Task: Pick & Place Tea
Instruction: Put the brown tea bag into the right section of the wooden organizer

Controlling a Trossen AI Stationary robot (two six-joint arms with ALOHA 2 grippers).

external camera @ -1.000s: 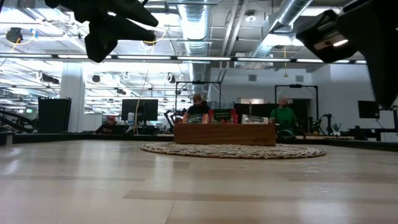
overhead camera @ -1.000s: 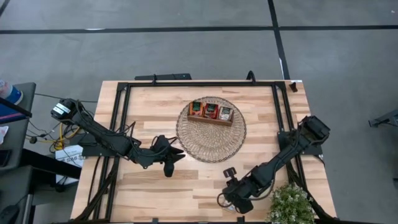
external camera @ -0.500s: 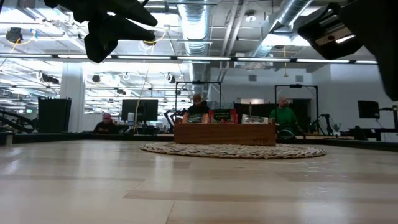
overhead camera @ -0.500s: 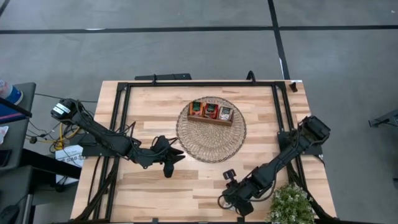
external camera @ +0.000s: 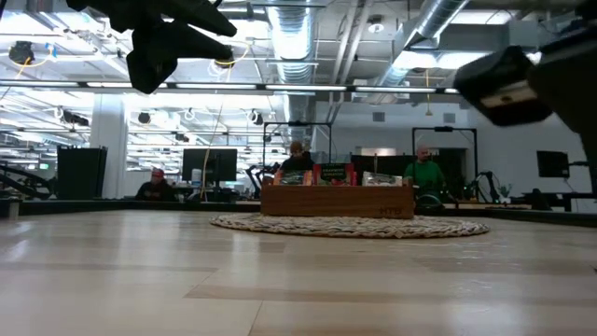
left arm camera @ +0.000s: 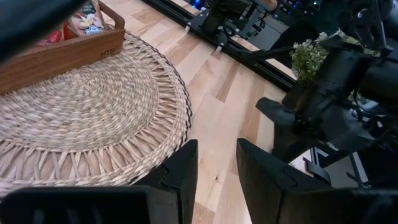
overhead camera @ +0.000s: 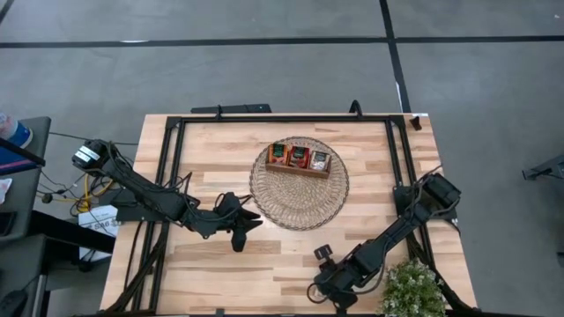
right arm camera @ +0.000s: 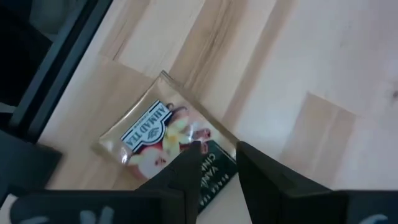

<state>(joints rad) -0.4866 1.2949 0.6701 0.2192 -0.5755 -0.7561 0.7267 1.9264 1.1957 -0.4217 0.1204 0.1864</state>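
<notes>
My right gripper grabs the apple-printed tea sachet's green end (right arm camera: 215, 167) next, to place the sachet in the wooden tray.
A tea sachet (right arm camera: 163, 132) printed with apples and a green end lies flat on the wood near the table's near edge, seen only in the right wrist view. My right gripper (right arm camera: 214, 152) (overhead camera: 322, 287) is open just above it, one finger on each side of the green end. More sachets, red-orange and pale, stand in the wooden tray (overhead camera: 300, 160) (external camera: 338, 199) on the round wicker mat (overhead camera: 299, 183). My left gripper (overhead camera: 246, 227) (left arm camera: 214, 146) waits open above the table by the mat's left rim.
A potted plant (overhead camera: 411, 289) stands at the near right corner beside the right arm. A black metal frame (overhead camera: 176, 150) runs around the table's edges, and one bar (right arm camera: 59, 68) passes close to the sachet. Bare wood lies between the mat and the near edge.
My right gripper has moved toward the table's near edge and a little left. The left arm, the tray and the mat have stayed still.
</notes>
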